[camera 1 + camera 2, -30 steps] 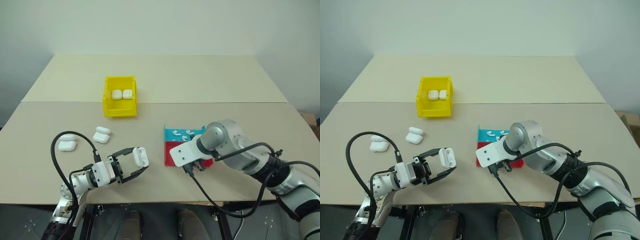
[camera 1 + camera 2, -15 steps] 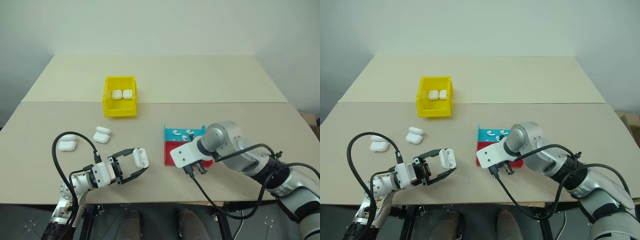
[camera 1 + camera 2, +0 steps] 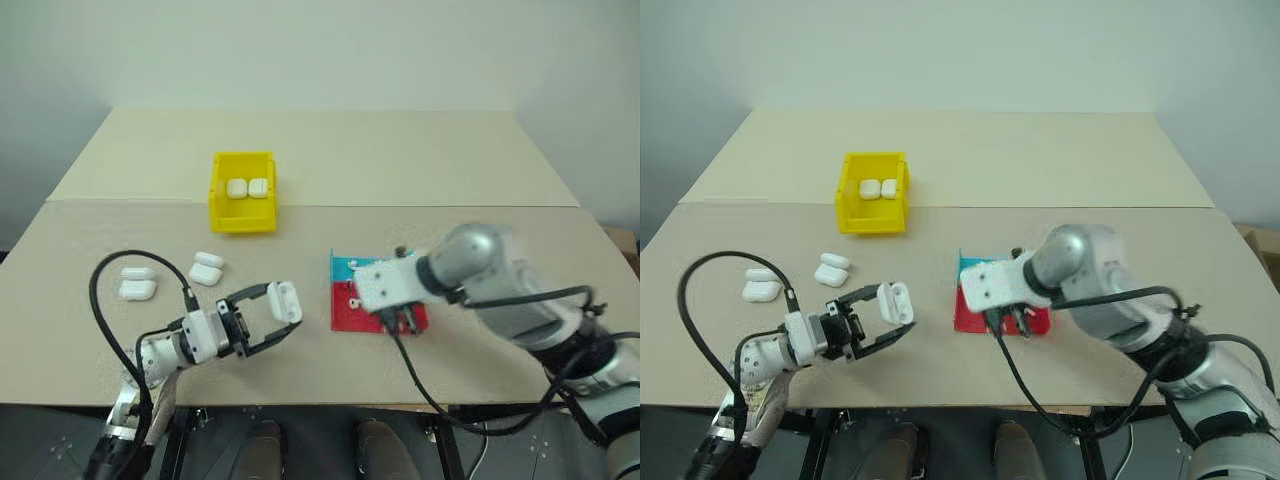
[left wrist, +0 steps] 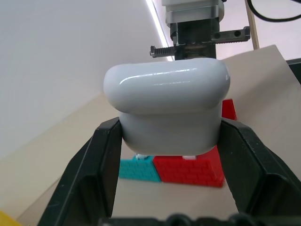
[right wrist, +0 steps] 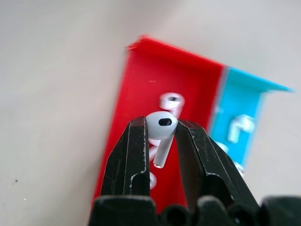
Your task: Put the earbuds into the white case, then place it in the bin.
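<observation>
The earbud is hanging over the red tray, so my right gripper should stay closed on it and first move about 8 cm up and about 5 cm across, toward the white case point(image 3: 283, 302) in my left gripper. Only then will it be time to let go of the earbud.
My left gripper point(image 3: 272, 308) is shut on the white case point(image 3: 284, 301), held above the table at the front left; the left wrist view shows the case point(image 4: 167, 110) wedged between both fingers. My right gripper point(image 3: 400, 320) hovers over the red tray point(image 3: 350, 312), pointing down. Its fingers point(image 5: 136, 141) are shut on one of the earbuds point(image 5: 161, 126), stem hanging down. More earbuds point(image 5: 171, 100) lie in the red tray point(image 5: 141, 84) and the blue tray point(image 5: 240, 94). The yellow bin point(image 3: 243, 218) stands at the back left with two cases point(image 3: 247, 187) inside.
Two loose white cases lie open on the table at the left, one nearer the middle and one point(image 3: 135, 285) nearer the edge. The blue tray point(image 3: 345, 267) adjoins the red one on its far side. A black cable loops by the left arm.
Both arms have risen. The right gripper has lifted off the red tray with an earbud between its fingers. The left gripper has raised the case a little.
</observation>
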You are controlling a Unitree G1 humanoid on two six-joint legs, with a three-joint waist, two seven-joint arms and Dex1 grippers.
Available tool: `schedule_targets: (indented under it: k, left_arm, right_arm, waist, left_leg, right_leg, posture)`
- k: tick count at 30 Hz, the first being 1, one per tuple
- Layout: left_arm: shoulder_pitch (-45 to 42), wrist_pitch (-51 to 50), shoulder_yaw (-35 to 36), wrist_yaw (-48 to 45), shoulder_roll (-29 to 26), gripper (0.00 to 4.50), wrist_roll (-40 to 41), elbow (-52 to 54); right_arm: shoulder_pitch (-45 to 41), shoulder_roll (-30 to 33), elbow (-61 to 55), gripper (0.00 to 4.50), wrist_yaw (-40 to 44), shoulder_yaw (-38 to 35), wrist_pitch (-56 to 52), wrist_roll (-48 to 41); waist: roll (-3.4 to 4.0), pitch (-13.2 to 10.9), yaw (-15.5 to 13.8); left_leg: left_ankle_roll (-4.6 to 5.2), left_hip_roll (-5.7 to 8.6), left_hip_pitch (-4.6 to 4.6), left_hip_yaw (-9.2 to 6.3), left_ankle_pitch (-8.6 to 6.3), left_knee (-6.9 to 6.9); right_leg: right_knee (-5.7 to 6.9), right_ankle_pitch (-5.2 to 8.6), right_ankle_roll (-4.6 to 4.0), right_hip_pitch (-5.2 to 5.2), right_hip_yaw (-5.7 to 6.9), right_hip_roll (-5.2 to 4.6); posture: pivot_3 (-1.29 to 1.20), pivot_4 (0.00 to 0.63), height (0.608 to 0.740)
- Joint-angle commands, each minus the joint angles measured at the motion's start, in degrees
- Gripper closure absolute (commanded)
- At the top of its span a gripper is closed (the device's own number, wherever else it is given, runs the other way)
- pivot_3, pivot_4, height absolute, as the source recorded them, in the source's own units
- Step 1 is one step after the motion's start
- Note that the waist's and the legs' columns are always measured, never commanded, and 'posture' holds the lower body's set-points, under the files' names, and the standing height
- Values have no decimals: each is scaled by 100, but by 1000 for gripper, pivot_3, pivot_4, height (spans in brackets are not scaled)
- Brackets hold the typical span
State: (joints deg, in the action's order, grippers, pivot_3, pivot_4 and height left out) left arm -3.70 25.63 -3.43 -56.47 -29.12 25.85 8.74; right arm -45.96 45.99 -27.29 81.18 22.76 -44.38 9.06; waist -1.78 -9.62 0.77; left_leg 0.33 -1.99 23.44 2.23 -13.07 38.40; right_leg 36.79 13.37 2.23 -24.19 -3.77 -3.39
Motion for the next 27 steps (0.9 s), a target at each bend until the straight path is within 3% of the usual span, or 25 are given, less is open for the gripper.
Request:
schedule_targets:
  k: [1, 7, 12, 17, 27]
  left_arm:
    - [-138, -510, -10, 64, -6, 1736, 425, 599]
    - [-293, -1561, 32, 48, -208, 1736, 836, 1142]
    - [-728, -2286, 10, 233, -332, 1736, 806, 1498]
    - [-1264, -2787, -40, 532, -231, 1736, 665, 1723]
    - [-1315, -2729, 6, 346, 67, 1736, 759, 1838]
  right_arm:
    - [-5, -147, -166, 3874, -359, -1274, -374, -737]
    - [167, -1467, -202, 3874, -1388, -3368, -204, -2452]
    - [384, -2540, -413, 3874, -1913, -4022, 272, -3941]
    - [923, -3053, -444, 3874, -1956, -3731, 1285, -4424]
    - [1259, -2721, 81, 3874, -1658, -3028, 2590, -4414]
  waist:
    - [0, 0, 0]
    - [-1, 0, 46]
    - [-1, 0, 27]
    - [-1, 0, 21]
    - [0, 0, 62]
  left_leg:
    - [0, 0, 0, 0, 0, 0]
    - [0, -5, -6, -1, 0, -4]
    - [0, -3, -4, -5, 0, -3]
    - [0, 0, -1, -11, 0, -3]
    - [0, -2, -9, -11, 0, -4]
  right_leg:
    - [0, 0, 0, 0, 0, 0]
    - [4, 0, 0, 2, -5, 12]
    - [4, 0, 1, 5, -5, 12]
    - [2, 1, 4, 7, -3, 12]
    - [8, 2, 2, 8, -5, 16]
  posture:
    - [0, 150, 740]
    - [0, 150, 740]
    - [0, 150, 740]
    - [0, 150, 740]
    - [0, 150, 740]
